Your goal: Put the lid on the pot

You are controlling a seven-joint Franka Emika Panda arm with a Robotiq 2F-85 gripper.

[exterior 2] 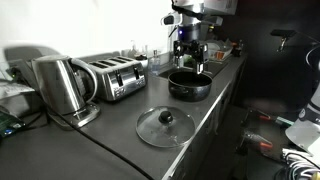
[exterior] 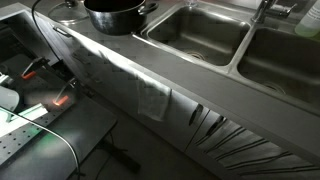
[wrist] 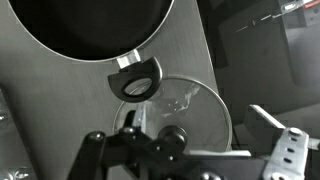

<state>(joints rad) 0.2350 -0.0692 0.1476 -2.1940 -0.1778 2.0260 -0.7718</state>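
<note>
I should use my gripper to grab the lid by its dark central knob from above next. Then I can set the lid level on the pot (exterior 2: 189,85).
The dark round pot (exterior 2: 189,85) stands uncovered on the steel counter. It also shows in an exterior view (exterior: 118,15) and at the top of the wrist view (wrist: 95,30), with its side handle (wrist: 135,81) pointing at the lid. The lid (exterior 2: 165,126) is round with a shiny rim and a dark knob, and lies flat on the counter beside the pot. In the wrist view the lid (wrist: 195,108) sits below the pot. My gripper (exterior 2: 188,55) hangs above the pot. Its fingers (wrist: 185,150) are spread apart and hold nothing.
A kettle (exterior 2: 58,85) and a toaster (exterior 2: 112,77) stand along the counter behind the lid. Two steel sink basins (exterior: 200,35) lie beyond the pot. The counter's front edge (exterior 2: 205,120) runs close to the lid and pot.
</note>
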